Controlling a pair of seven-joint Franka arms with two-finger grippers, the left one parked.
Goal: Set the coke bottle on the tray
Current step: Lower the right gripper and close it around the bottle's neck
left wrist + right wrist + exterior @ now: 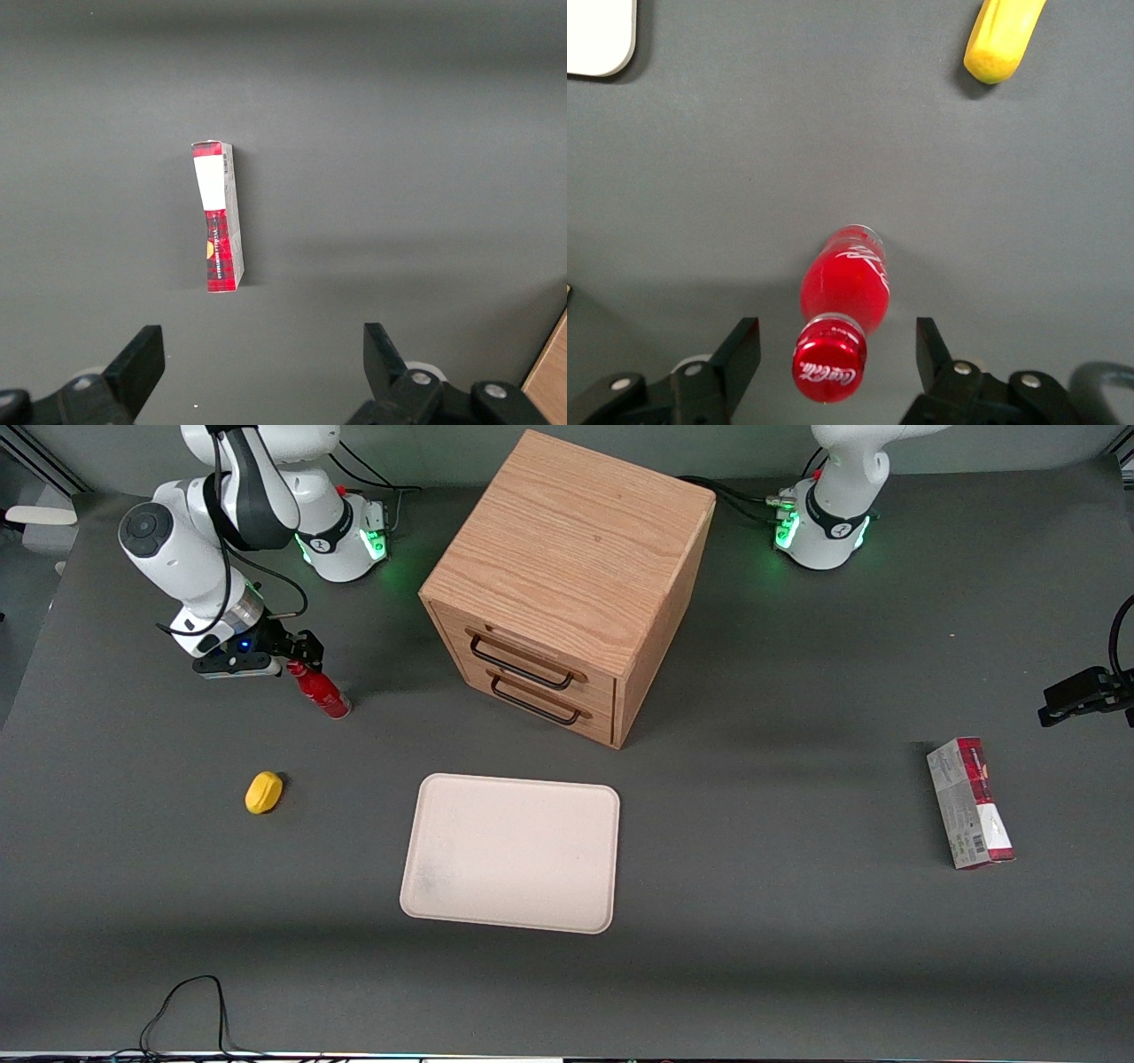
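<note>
I will next pick up the red coke bottle by its cap end [829, 361] with my right gripper, to put the bottle on the cream tray.
The coke bottle [324, 694] is small and all red, and it stands on the grey table mat between the working arm's base and the yellow object. Its cap [829, 359] points up at the wrist camera. My right gripper [299, 662] is open just above it, and in the right wrist view the gripper [837, 335] has one finger on each side of the cap, with a gap on both sides. The cream tray [509, 852] lies flat, nearer the front camera than the cabinet, with nothing on it. A corner of the tray [598, 35] also shows from the wrist.
A wooden two-drawer cabinet [567, 584] stands mid-table, its drawers shut. A small yellow oval object [263, 792] [1001, 40] lies nearer the front camera than the bottle. A red-and-grey carton [970, 802] [219, 217] lies toward the parked arm's end.
</note>
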